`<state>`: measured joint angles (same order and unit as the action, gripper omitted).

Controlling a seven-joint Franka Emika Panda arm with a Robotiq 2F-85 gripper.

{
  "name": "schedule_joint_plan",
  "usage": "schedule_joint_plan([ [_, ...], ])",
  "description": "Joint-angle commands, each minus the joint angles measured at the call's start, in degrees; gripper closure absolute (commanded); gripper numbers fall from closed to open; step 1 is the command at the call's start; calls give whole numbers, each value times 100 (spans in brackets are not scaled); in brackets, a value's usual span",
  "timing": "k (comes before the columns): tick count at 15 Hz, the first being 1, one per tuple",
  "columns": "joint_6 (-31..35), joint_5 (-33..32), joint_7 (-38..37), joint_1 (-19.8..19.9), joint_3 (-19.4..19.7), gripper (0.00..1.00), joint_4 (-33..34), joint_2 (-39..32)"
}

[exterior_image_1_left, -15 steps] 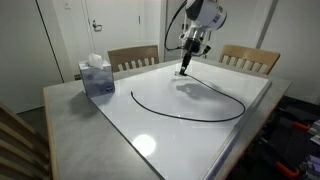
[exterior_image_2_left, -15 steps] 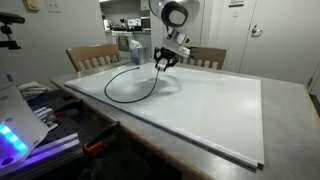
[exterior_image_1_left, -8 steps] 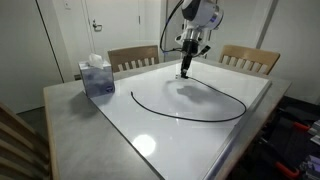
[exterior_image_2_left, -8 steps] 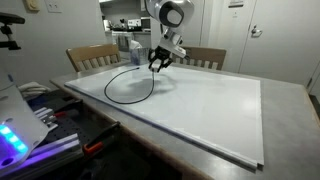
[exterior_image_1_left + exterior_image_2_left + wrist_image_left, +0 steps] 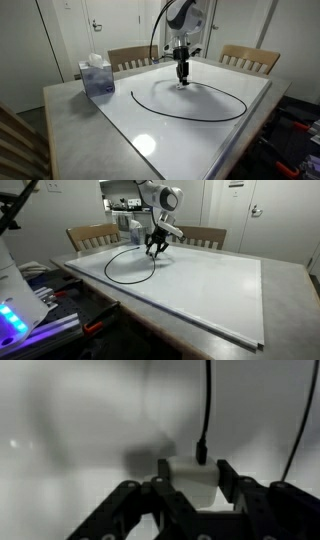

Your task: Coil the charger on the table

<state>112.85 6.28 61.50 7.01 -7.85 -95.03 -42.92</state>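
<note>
My gripper needs to keep holding the plug block (image 5: 190, 465) and move about 11 cm outward before letting go, because it is short of its place. The plug block would end up on flat table beside the second part of the cable if I opened now.
The charger is a thin black cable (image 5: 133, 98) lying in one wide loop on the glossy white table (image 5: 180, 145); the loop also shows in an exterior view (image 5: 107, 270). My gripper (image 5: 182, 78) hangs low over the far part of the table, also seen in an exterior view (image 5: 154, 250). In the wrist view the gripper (image 5: 188, 475) is shut on the charger's white plug block (image 5: 190, 465). The cable (image 5: 207, 405) runs out of the top of the block, and a second strand (image 5: 300, 420) passes at the right.
A blue tissue box (image 5: 97, 77) stands at the table's far left corner. Wooden chairs (image 5: 132, 57) (image 5: 250, 58) stand behind the far edge. Equipment and cables (image 5: 40, 305) lie beside the table in an exterior view.
The gripper has moved a little sideways along the far side of the table with the plug block held, and the wrist has turned. The cable loop looks unchanged.
</note>
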Motion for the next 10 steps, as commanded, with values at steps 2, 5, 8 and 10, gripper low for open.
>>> schedule_joint_plan([
  [2, 476, -413, -848, -343, 306, 74, 350, -191],
  [5, 1054, -521, -1598, -378, 421, 74, 216, -48],
  [8, 1621, -654, -2135, -349, 451, 74, 206, -91],
  [10, 1876, -697, -2255, -318, 380, 74, 299, -194],
])
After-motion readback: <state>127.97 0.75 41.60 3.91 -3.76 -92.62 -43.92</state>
